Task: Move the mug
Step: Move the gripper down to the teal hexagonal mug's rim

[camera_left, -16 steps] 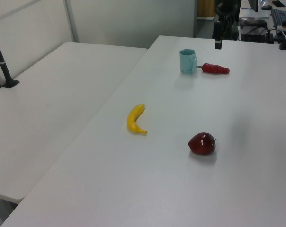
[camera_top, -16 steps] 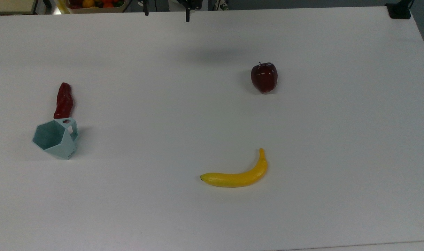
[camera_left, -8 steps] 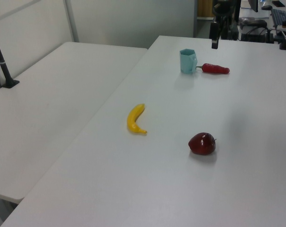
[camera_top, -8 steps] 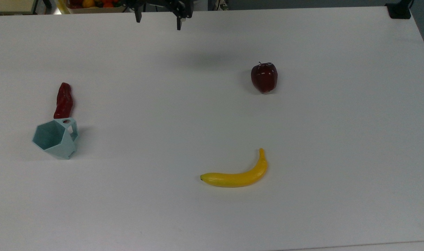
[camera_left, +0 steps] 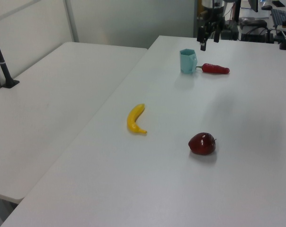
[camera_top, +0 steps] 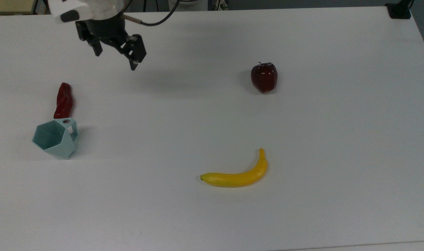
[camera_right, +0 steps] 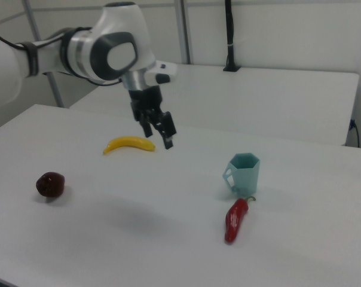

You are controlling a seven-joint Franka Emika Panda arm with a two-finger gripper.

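Observation:
My gripper grabs the pale teal mug by its small handle (camera_left: 195,63) next, to move the mug across the white table.
The pale teal faceted mug (camera_top: 55,138) stands upright at the top view's left, its small handle turned toward a red chili pepper. It also appears in the left view (camera_left: 187,61) and the right view (camera_right: 243,173). My gripper (camera_top: 115,60) hangs open above the table with nothing between its fingers. In the top view it is up and to the right of the mug, well apart from it. In the right view the gripper (camera_right: 157,137) hovers left of the mug. In the left view the gripper (camera_left: 209,41) sits just behind and above it.
A red chili pepper (camera_top: 63,100) lies right next to the mug's handle. A dark red apple (camera_top: 264,77) sits at the top view's right, and a banana (camera_top: 237,176) lies lower centre. The white table (camera_top: 337,139) is bare between them.
The arm has swung in from the top view's upper edge toward the left and lower, closer to the mug. Mug, pepper, apple and banana have not moved.

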